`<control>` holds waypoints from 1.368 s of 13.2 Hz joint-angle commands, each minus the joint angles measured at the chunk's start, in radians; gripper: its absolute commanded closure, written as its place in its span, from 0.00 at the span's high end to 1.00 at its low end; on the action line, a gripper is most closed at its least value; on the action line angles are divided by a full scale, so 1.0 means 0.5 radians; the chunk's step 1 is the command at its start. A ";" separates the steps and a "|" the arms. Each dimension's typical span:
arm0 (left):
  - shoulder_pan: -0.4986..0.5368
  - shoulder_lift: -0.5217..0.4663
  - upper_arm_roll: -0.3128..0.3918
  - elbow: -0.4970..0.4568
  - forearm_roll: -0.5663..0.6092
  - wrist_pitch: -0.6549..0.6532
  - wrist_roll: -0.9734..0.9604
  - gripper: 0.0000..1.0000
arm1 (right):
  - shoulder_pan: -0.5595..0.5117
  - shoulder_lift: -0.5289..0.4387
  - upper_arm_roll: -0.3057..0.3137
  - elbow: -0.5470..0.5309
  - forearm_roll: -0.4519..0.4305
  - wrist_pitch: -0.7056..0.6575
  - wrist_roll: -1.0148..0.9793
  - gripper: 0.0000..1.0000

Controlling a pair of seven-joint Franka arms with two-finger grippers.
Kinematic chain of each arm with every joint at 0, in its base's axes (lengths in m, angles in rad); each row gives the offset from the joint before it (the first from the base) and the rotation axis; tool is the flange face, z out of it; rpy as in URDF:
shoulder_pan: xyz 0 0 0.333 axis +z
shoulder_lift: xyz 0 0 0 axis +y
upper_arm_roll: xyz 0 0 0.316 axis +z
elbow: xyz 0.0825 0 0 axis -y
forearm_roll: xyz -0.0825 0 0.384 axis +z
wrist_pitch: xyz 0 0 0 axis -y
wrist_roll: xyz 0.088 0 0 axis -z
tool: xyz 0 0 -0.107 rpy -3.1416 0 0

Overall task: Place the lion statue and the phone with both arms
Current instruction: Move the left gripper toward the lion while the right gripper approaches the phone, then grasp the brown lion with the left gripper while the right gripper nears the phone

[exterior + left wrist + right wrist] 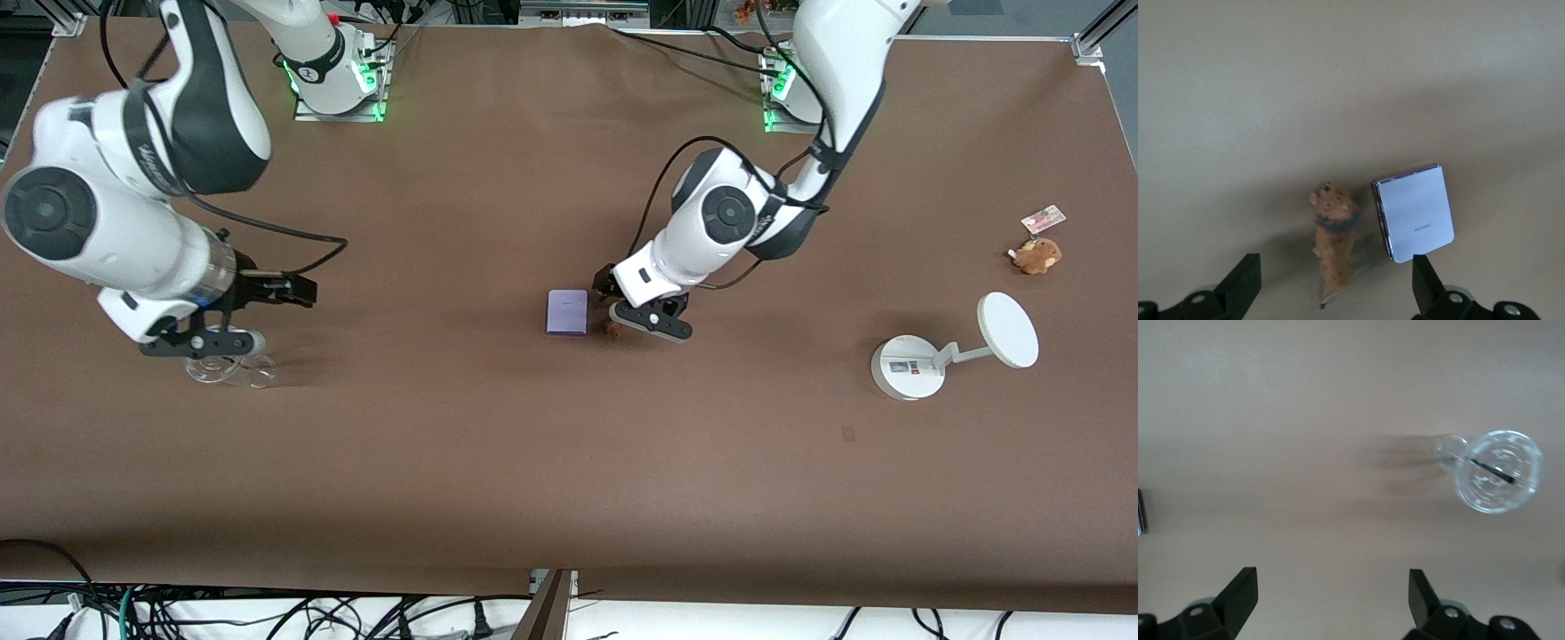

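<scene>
The fingers of my left gripper are above the lion statue's body (1335,247), so it isn't time to close yet. My left gripper should come down first and then close on the statue.
The lion statue (613,328) is a tiny reddish-brown figurine lying on the brown table, right beside the phone (566,312), a flat pale lavender rectangle. My left gripper (633,307) hangs low over the lion, open and empty. In the left wrist view the lion (1335,240) lies between the two spread fingers of the left gripper (1336,270), head away from them and thin tail toward them. The phone (1415,213) lies just beside it. My right gripper (280,316) is open and empty over bare table toward the right arm's end. In its own view (1331,583) nothing lies between its fingers.
A clear glass stand (233,370) sits on the table under the right hand, also in the right wrist view (1495,470). A white round-based stand with a disc (907,366) and a tan plush with a tag (1037,255) lie toward the left arm's end.
</scene>
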State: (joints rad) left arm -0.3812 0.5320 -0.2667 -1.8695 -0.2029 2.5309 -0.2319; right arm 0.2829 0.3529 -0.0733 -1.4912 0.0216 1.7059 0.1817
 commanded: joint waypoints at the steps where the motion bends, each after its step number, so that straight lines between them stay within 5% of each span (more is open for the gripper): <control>1: -0.100 0.046 0.033 -0.013 0.022 0.086 -0.094 1.00 | 0.090 0.076 -0.004 0.025 0.021 0.055 0.191 1.00; 4: -0.130 0.148 0.033 -0.019 0.145 0.331 -0.165 1.00 | 0.134 0.138 -0.004 0.022 0.024 0.131 0.223 1.00; 9: -0.140 0.197 0.061 -0.013 0.414 0.341 -0.171 1.00 | 0.198 0.254 -0.004 0.022 0.172 0.257 0.229 1.00; 10: -0.137 0.209 0.061 -0.007 0.549 0.362 -0.171 0.72 | 0.235 0.279 -0.004 0.022 0.172 0.279 0.232 1.00; 13: -0.127 0.209 0.067 -0.010 0.590 0.372 -0.177 0.29 | 0.314 0.352 -0.004 0.022 0.269 0.365 0.323 1.00; 15: -0.115 0.194 0.064 -0.013 0.593 0.372 -0.177 0.19 | 0.361 0.395 -0.004 0.022 0.273 0.417 0.364 1.00; 18: -0.075 0.054 0.064 -0.044 0.596 0.241 -0.165 0.18 | 0.413 0.469 -0.004 0.022 0.313 0.487 0.364 1.00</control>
State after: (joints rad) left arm -0.4304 0.6241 -0.2392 -1.8768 0.0641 2.7047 -0.3064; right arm 0.4718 0.5651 -0.0698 -1.4908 0.1535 1.9262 0.3538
